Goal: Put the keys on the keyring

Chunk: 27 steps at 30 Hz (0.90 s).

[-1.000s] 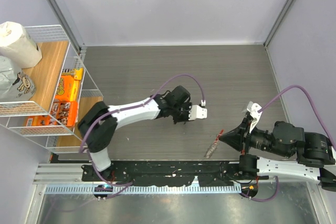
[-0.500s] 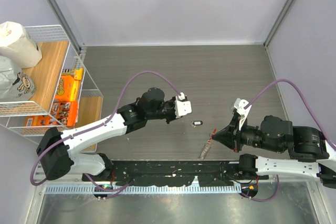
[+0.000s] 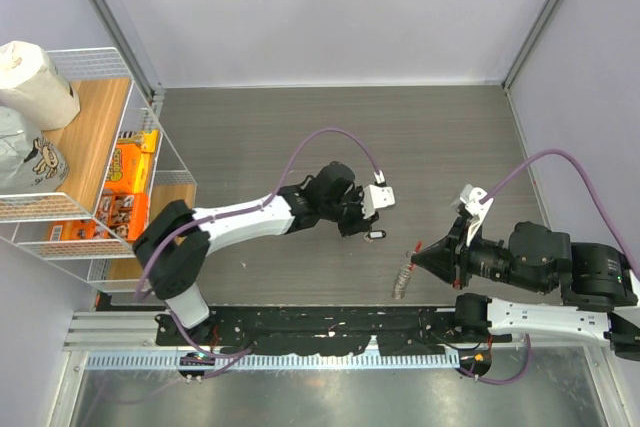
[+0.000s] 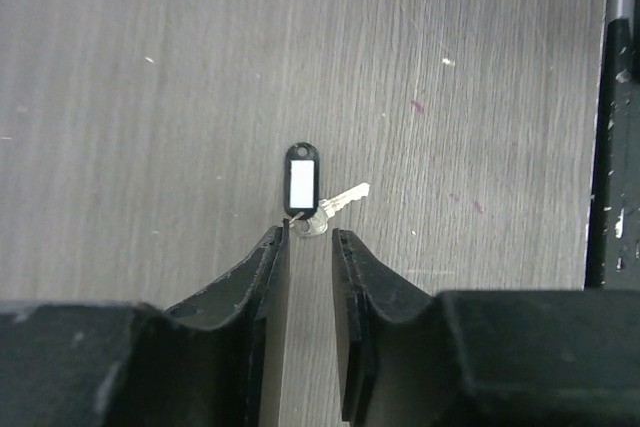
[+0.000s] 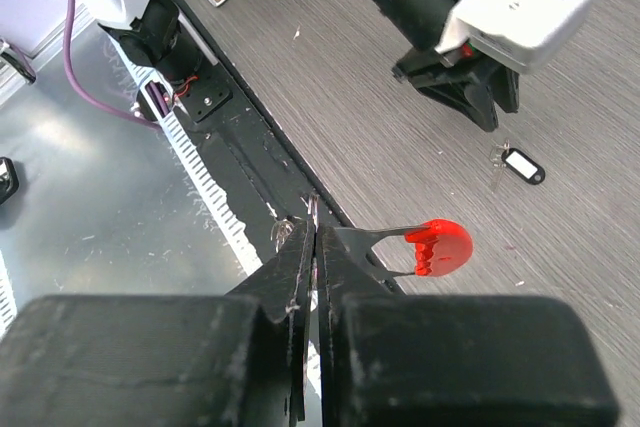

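The robot's left gripper should next grab the keys by the small ring at the tag's end (image 4: 295, 219), so that the ring's loop stays free to join the keyring.
The keys (image 4: 303, 179), a small silver key on a black tag with a white label, lie flat on the grey table. In the left wrist view they sit just beyond my fingertips, and they also show in the top view (image 3: 376, 235) and the right wrist view (image 5: 521, 165). My left gripper (image 4: 309, 239) is open by a narrow gap with nothing between the jaws, and stands right over the keys (image 3: 366, 226). My right gripper (image 5: 314, 227) is shut on the keyring (image 5: 440, 246), whose red piece sticks out to the back. In the top view the keyring's chain (image 3: 402, 280) hangs below my right gripper (image 3: 418, 254).
A wire shelf (image 3: 150, 107) with snack boxes (image 3: 128, 162) and a white roll (image 3: 35, 82) stands at the left. A black rail (image 3: 320, 322) and a metal ledge run along the near edge, below the keyring. The left gripper also shows in the right wrist view (image 5: 470, 97).
The keys came to lie on the table. My left gripper drew back left, then returned right to stand over them. My right gripper with the keyring shifted slightly.
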Available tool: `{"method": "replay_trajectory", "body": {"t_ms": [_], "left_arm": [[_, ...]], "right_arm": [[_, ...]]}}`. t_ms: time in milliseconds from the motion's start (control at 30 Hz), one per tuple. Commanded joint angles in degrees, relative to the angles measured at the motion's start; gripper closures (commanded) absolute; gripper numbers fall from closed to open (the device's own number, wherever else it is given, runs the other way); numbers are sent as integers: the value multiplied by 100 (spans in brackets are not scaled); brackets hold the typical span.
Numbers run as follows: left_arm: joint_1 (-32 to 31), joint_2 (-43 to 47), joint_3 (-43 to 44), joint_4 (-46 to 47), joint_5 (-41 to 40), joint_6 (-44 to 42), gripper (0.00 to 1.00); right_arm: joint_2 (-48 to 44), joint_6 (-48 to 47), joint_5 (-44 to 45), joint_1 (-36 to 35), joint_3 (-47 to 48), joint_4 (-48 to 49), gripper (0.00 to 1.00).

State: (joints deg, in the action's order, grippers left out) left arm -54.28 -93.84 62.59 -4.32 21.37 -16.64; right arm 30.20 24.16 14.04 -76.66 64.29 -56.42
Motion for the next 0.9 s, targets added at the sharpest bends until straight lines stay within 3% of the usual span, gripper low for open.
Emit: {"method": "replay_trajectory", "body": {"t_ms": [0, 100, 867], "left_arm": [[137, -642, 552, -297, 517, -67, 69], [233, -1082, 842, -517, 728, -155, 64], [418, -1901, 1309, -843, 1036, -533, 64]], "right_arm": [[-145, 194, 125, -33, 119, 61, 92], [-198, 194, 116, -33, 66, 70, 91], [-409, -8, -25, -24, -215, 228, 89]]}}
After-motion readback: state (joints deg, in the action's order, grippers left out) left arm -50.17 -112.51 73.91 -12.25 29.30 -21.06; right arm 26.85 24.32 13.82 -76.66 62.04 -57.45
